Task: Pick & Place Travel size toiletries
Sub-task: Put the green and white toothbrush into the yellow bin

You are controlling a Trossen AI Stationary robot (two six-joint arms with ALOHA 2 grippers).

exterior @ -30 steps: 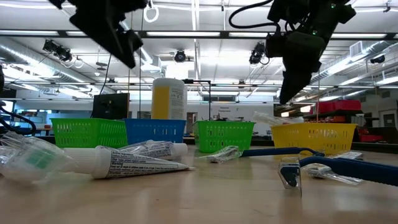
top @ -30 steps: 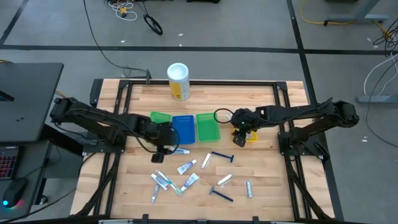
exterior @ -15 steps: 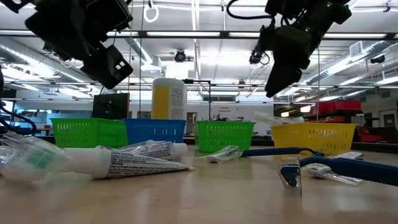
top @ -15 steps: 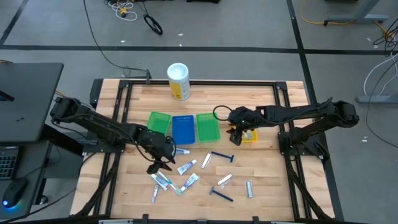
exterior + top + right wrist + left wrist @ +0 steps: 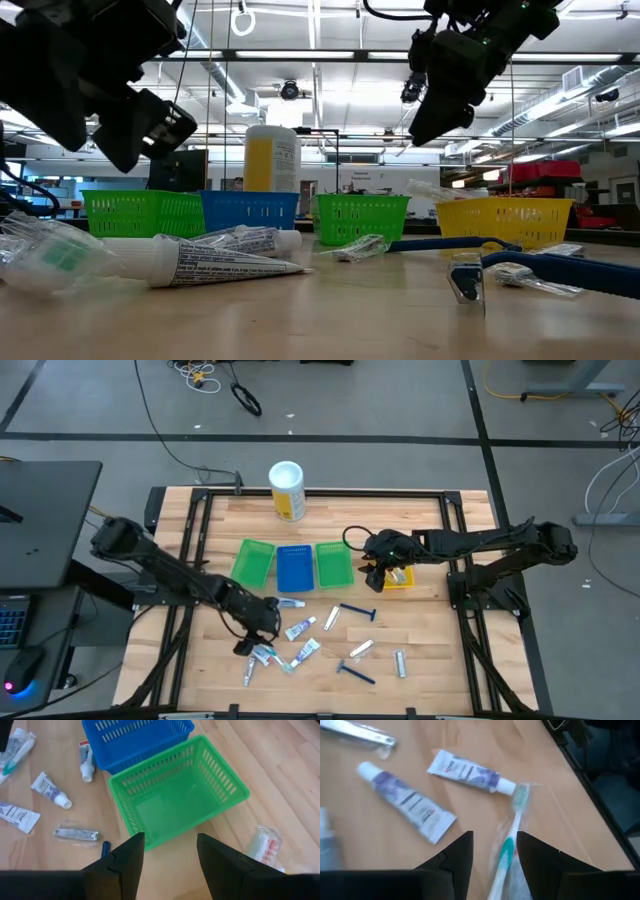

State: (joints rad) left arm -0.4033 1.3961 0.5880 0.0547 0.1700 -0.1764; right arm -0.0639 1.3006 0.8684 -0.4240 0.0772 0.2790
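Observation:
The left gripper takes hold of the wrapped toothbrush by its slim neck [image 5: 515,823] next, to sort it into a tray.
The toiletries lie scattered on the near half of the table: white-and-blue tubes [image 5: 298,628], dark blue razors [image 5: 358,612] and small silvery nail clippers [image 5: 400,663]. My left gripper [image 5: 250,643] hangs open above the near-left cluster. In its wrist view, a wrapped toothbrush [image 5: 512,827] lies flat on the wood below the gap between its fingers [image 5: 495,837], with two tubes [image 5: 407,802] beside it. My right gripper [image 5: 372,582] is open and raised [image 5: 425,125] near the right green tray [image 5: 177,795] and the yellow tray [image 5: 398,578].
Left green tray [image 5: 254,560], blue tray [image 5: 295,567] and right green tray [image 5: 334,564] stand in a row mid-table. The white-and-yellow canister [image 5: 287,490] stands at the far edge. A clear packet [image 5: 265,842] lies by the yellow tray. Bare wood shows at the near right.
My left gripper has travelled from beside the blue tray toward the table's near edge and come down over the near-left cluster of tubes and toothbrushes. My right gripper has risen and drifted a little toward the table's left. No toiletry has moved.

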